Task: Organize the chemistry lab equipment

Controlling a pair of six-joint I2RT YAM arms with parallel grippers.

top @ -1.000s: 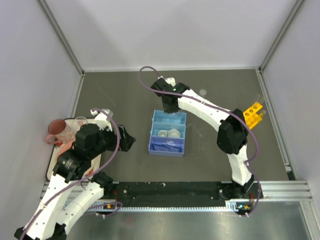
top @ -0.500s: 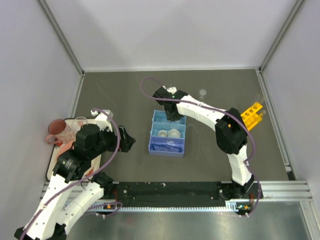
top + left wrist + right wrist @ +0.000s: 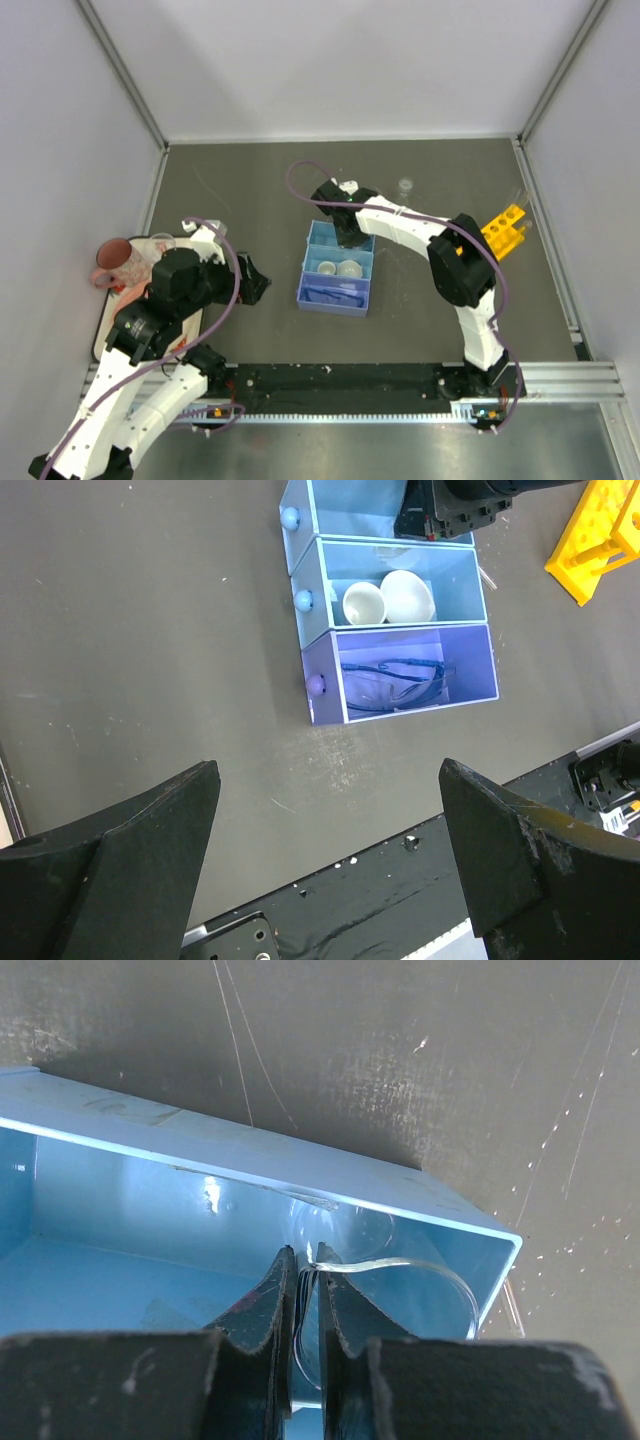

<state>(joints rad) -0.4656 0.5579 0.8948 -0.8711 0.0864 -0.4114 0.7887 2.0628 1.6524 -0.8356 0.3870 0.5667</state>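
My right gripper opens now, since the clear beaker's base sits below the far compartment's edge (image 3: 324,223) (image 3: 250,1178), and the beaker would settle inside.
The light-blue three-compartment tray (image 3: 303,281) sits mid-table. Its middle compartment holds two small white dishes (image 3: 337,268), and the nearest one holds the blue-framed goggles (image 3: 330,293). My right gripper (image 3: 346,232) reaches down into the far compartment. In the right wrist view it (image 3: 302,1252) is shut on the rim of a clear beaker (image 3: 420,1282) inside the tray's blue walls (image 3: 150,1190). Another clear beaker (image 3: 405,186) stands on the table behind. The yellow tube rack (image 3: 506,228) is at the right. My left gripper (image 3: 255,283) hangs open and empty left of the tray (image 3: 322,580).
A dark-pink mug (image 3: 112,262) and a clear cup (image 3: 160,243) stand on a board at the far left, under my left arm. A black rail (image 3: 340,378) runs along the near edge. Metal-framed walls enclose the table.
My right gripper has moved nearer and down with the beaker, from behind the tray into its far compartment. The left arm has not moved.
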